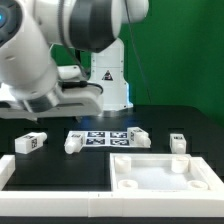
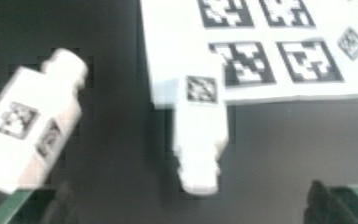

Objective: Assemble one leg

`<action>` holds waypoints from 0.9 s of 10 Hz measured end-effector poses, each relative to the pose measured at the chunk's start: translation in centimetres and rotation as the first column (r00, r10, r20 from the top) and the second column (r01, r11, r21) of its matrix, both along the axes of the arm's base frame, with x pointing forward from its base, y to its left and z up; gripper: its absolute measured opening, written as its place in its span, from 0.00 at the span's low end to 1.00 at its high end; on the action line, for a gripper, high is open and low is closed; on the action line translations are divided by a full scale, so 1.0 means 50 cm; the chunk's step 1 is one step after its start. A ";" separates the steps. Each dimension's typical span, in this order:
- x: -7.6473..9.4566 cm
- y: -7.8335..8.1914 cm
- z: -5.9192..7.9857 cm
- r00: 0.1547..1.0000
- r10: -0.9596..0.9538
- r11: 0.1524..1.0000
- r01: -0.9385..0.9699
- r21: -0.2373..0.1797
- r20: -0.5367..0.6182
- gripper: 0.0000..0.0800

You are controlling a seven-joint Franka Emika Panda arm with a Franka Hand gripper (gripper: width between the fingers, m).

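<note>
My gripper grabs the leg's tagged body (image 1: 27, 144) (image 2: 23, 128) next, so its narrow end stays free to fit into the white panel.
In the wrist view a leg (image 2: 197, 135), a small white block with a tag, lies on the dark table with its narrow end reaching toward the gap between my fingers. My gripper (image 2: 188, 206) is open and empty; its dark fingertips (image 2: 23, 206) stand wide apart on either side, clear of the leg. A second leg (image 2: 30, 115) lies beside it. In the exterior view these are the legs at the left (image 1: 30, 142) and left of centre (image 1: 73, 143). Two more legs (image 1: 137, 136) (image 1: 178, 142) lie to the right. The arm's body hides my fingers there.
The marker board (image 1: 105, 136) (image 2: 265, 50) lies flat behind the legs. A large white panel (image 1: 160, 172) with raised rims lies at the front right. A white rail (image 1: 50, 185) runs along the front left. The robot's base (image 1: 108, 75) stands behind.
</note>
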State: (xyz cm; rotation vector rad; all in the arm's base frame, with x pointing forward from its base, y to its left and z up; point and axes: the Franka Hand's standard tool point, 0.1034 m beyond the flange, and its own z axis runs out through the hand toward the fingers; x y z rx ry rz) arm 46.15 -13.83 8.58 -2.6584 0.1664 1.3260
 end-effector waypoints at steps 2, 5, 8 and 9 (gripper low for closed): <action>0.011 0.003 -0.021 1.000 0.011 1.000 -0.011 -0.005 -0.005 0.81; -0.006 -0.033 -0.035 1.000 0.012 1.000 -0.012 -0.008 -0.015 0.81; -0.051 -0.109 -0.068 1.000 -0.018 1.000 0.017 -0.016 -0.018 0.81; -0.050 -0.107 -0.068 1.000 -0.015 1.000 0.014 -0.017 -0.019 0.81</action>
